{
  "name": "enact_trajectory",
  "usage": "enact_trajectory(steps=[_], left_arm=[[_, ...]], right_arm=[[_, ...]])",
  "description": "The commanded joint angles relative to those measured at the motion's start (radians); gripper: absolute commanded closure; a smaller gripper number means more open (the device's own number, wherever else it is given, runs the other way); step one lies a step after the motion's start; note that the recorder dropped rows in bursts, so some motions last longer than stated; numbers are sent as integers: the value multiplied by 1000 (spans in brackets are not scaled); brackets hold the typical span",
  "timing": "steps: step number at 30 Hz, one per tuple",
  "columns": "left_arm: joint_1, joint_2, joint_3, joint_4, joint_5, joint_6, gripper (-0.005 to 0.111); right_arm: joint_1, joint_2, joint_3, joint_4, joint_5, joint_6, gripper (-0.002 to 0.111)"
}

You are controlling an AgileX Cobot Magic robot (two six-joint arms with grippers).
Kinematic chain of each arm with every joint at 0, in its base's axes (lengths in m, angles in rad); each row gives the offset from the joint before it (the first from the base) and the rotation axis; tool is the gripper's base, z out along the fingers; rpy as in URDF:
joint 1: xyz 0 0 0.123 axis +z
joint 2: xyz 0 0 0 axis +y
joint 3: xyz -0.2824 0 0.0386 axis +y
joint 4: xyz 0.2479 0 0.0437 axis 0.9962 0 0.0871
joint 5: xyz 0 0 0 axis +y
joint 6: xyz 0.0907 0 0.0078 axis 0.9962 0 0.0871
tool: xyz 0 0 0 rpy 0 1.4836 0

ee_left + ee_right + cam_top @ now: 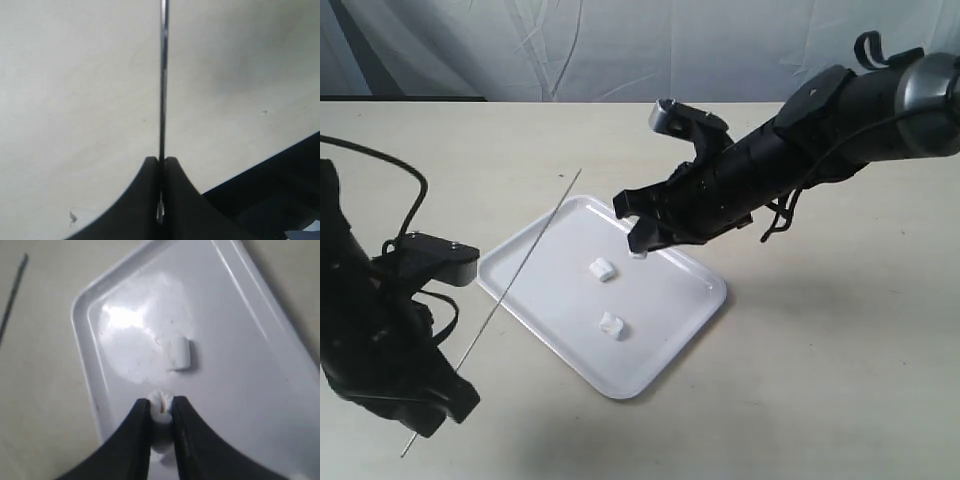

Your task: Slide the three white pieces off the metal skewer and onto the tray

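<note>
My left gripper holds the metal skewer and should first move about 8 cm across toward the tray and lower about 6 cm, then let go once the skewer lies across the tray. It's too early to let go now, as the skewer has its raised tip (578, 173) above the tray's far rim (583, 198).
The white tray (660, 345) lies mid-table with two white pieces resting on it, one (603, 269) near the middle and one (612, 325) nearer its front side. My right gripper (640, 245) hovers over the tray's far corner, shut on the third white piece (161, 402), squeezed between its fingers. In the right wrist view another white piece (179, 353) lies on the tray (250, 390) just beyond the jaws. My left gripper (161, 161) is shut on the bare metal skewer (520, 270), which slants up across the tray's left rim; the skewer (162, 75) runs straight out from the jaws.
The beige table (840, 400) spreads around the tray. A pale cloth backdrop (620, 45) hangs behind. A black cable (400, 170) loops off the left arm. The skewer's tip (12, 295) shows beside the tray in the right wrist view.
</note>
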Motion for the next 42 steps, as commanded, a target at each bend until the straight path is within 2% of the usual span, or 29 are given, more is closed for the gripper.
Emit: enact_trajectory(steps=[1, 10, 18, 21, 31, 34, 39, 42], left_arm=[[-3, 87, -56, 2, 24, -11, 107], [-3, 254, -89, -14, -26, 21, 107], [-3, 350, -149, -25, -38, 62, 107], [-3, 375, -167, -25, -50, 123, 107], [-3, 446, -269, -14, -93, 121, 107], [-3, 471, -295, 3, -72, 121, 101], [-3, 498, -317, 14, -66, 121, 82], [-3, 468, -317, 104, 9, 119, 73]], right_arm=[[-2, 42, 6, -47, 31, 41, 91], [-2, 94, 6, -46, 19, 41, 76], [-2, 11, 6, -83, 23, 41, 75], [-2, -38, 6, -121, 63, 41, 75], [-2, -204, 6, -229, 172, 70, 75], [-2, -239, 6, -229, 201, 86, 75], [-2, -306, 6, -233, 240, 86, 75], [-2, -365, 6, -288, 230, 86, 75]])
